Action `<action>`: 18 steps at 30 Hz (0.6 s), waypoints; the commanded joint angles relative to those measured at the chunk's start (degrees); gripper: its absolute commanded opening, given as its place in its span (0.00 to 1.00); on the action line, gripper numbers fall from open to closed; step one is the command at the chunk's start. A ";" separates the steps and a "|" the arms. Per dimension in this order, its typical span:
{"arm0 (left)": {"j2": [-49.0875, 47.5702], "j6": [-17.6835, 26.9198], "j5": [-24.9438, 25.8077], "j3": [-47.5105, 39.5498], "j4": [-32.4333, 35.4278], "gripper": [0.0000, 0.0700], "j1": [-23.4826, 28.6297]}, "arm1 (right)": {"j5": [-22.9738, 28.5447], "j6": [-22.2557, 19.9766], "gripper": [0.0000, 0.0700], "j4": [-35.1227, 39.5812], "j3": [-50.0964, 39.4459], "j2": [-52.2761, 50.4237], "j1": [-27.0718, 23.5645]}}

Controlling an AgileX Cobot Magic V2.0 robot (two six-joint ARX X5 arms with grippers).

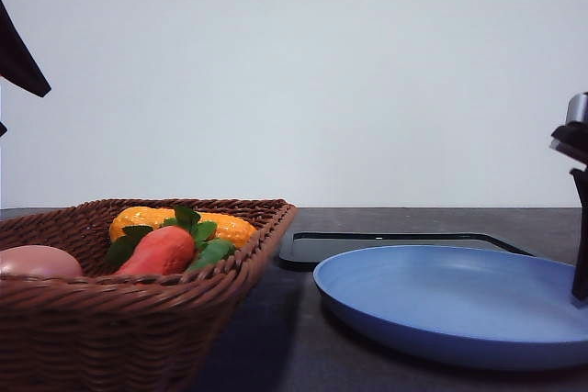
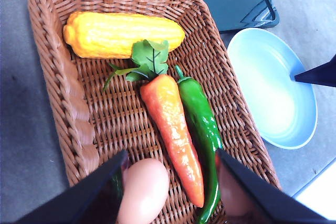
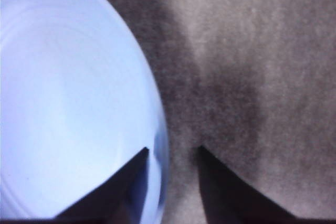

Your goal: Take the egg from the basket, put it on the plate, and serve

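My right gripper should next grab the blue plate by its rim, so that it can serve the egg on the flat black tray (image 1: 395, 241).
The egg (image 2: 144, 190) lies at one end of the wicker basket (image 2: 58, 77), just inside one finger of my left gripper (image 2: 171, 152), which hovers open above the basket. From the front the egg (image 1: 37, 262) peeks over the basket's (image 1: 138, 319) near wall at far left. A pinkish rounded shape (image 2: 231, 195) sits by the other finger; I cannot tell what it is. The blue plate (image 1: 450, 305) rests to the right of the basket. My right gripper (image 3: 173, 149) is open, with the plate's rim (image 3: 160, 129) between its fingers, and stands at the plate's right edge (image 1: 580, 254).
The basket also holds a yellow corn cob (image 2: 123, 35), an orange carrot with green leaves (image 2: 170, 124) and a green pepper (image 2: 202, 129). A flat black tray (image 1: 395, 245) lies behind the plate. Dark tabletop (image 3: 252, 77) spreads beside the plate.
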 commanded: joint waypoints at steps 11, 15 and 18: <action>0.48 0.68 0.33 0.87 1.55 0.55 -0.24 | -1.70 0.93 0.00 0.43 0.77 -0.92 0.18; 0.54 0.72 0.33 1.06 1.32 0.63 -0.65 | -1.65 1.04 0.00 -1.65 0.77 -5.40 -0.21; 0.92 1.89 0.16 1.97 -0.01 0.63 -2.02 | -1.55 1.03 0.00 -4.01 0.77 -9.70 -0.92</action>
